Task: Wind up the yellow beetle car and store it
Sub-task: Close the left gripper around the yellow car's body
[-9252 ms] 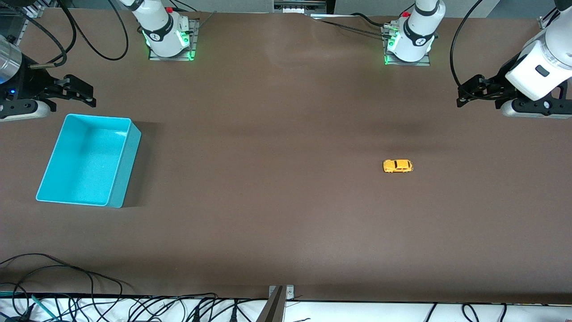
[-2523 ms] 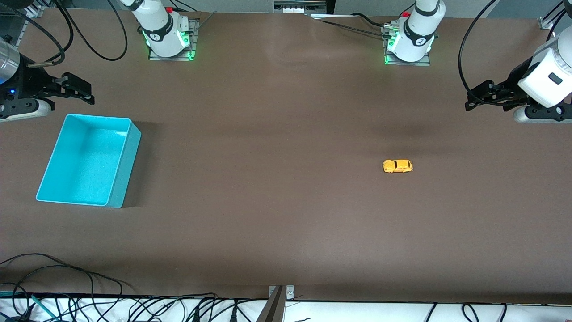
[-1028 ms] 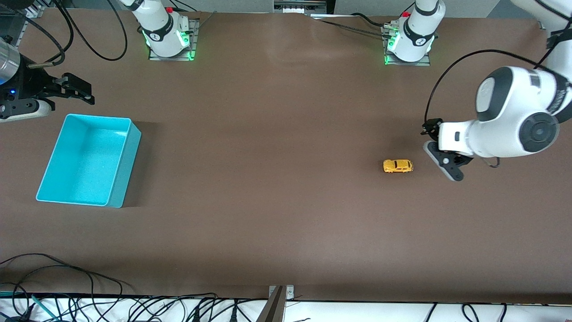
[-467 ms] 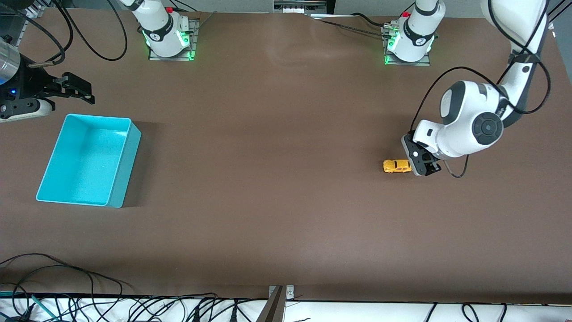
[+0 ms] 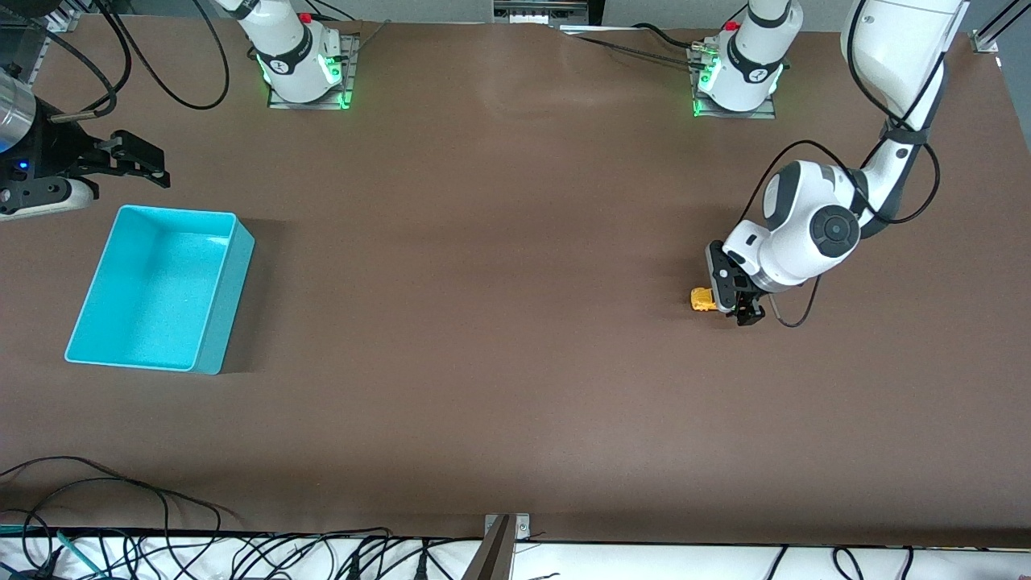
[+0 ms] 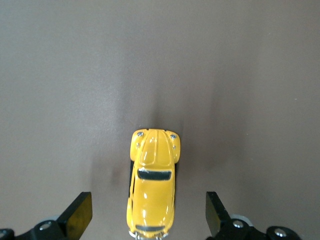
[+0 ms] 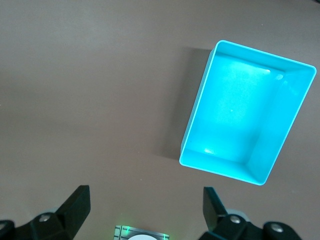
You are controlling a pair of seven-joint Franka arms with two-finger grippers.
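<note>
My left gripper will wind up the yellow beetle car next, so it will grip the car by the sides of its cabin (image 6: 153, 200) and pull it backward along the table.
The yellow beetle car (image 5: 701, 300) stands on its wheels on the brown table toward the left arm's end, mostly covered by the left hand in the front view. My left gripper (image 5: 731, 298) is low over it and open. In the left wrist view the car (image 6: 152, 185) lies lengthwise between the two fingers (image 6: 77, 217), with a clear gap on each side and nothing touching it. My right gripper (image 5: 157, 165) waits open and empty in the air near the right arm's end of the table, by the turquoise bin (image 5: 161, 286). The bin (image 7: 247, 125) is empty.
The two arm bases (image 5: 302, 60) (image 5: 741, 68) with green lights stand along the table's edge farthest from the front camera. Loose black cables (image 5: 121, 515) and a metal bracket (image 5: 499, 532) lie at the edge nearest the front camera.
My left arm has swung in from its end of the table and dropped over the car, so its open fingers now straddle it. The car and the right arm have not moved.
</note>
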